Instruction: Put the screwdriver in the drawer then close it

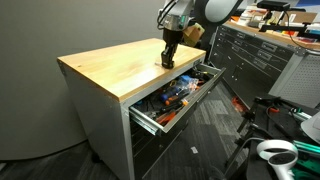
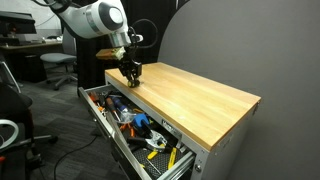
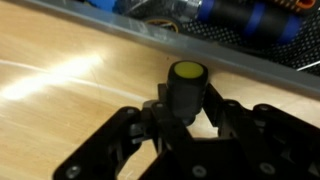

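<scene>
The screwdriver is over wood, short of the drawer [image 1: 180,97], and would end on the workbench top if I opened now, so my gripper keeps hold until the drawer comes next.
The screwdriver [image 3: 186,90] has a black handle with a yellow end cap. In the wrist view it stands between my gripper's [image 3: 185,115] fingers, which are closed against the handle. In both exterior views my gripper [image 1: 169,55] [image 2: 131,74] is low over the wooden workbench top [image 1: 115,65] [image 2: 195,95], near the edge above the open drawer [image 1: 180,97] [image 2: 135,125]. The screwdriver itself can be seen in my gripper in the exterior views. The drawer is pulled out and full of tools.
Several tools with blue, orange and yellow handles fill the drawer [image 3: 240,15]. Grey tool cabinets [image 1: 255,55] stand beyond the bench. An office chair [image 2: 60,65] and a desk stand behind the arm. The floor is dark carpet.
</scene>
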{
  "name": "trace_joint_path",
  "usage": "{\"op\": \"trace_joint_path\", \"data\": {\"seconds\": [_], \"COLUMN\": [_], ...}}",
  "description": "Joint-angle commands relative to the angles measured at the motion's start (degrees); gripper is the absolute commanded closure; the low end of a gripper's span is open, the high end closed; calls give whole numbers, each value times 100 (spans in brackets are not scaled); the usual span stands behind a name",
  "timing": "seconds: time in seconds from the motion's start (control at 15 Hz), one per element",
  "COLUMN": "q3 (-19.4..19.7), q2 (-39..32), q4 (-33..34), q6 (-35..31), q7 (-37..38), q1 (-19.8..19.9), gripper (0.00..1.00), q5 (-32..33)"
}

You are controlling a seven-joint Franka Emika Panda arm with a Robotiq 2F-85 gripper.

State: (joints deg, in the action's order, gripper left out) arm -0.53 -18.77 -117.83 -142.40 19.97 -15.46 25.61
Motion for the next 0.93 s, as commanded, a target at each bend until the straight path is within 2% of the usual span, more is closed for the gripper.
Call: {"op": "trace_joint_path", "data": {"seconds": [0.0, 0.2, 0.33, 0.53, 0.8, 0.87], "q3": [-181, -238, -389, -600, -697, -702], "q2": [1257, 1719, 1791, 1638, 1226, 1116], "q4": [-1301, -2024, -2245, -2252, -1950, -1879], "q6": [431, 311, 133, -157, -345, -363], "q7": [-109, 693, 1196, 2015, 3090, 3266], "q1": [127, 74, 74, 59, 32, 33], "gripper": [85, 86, 86, 87, 86, 37], "q5": [-446, -103, 88, 753, 1890, 2015]}}
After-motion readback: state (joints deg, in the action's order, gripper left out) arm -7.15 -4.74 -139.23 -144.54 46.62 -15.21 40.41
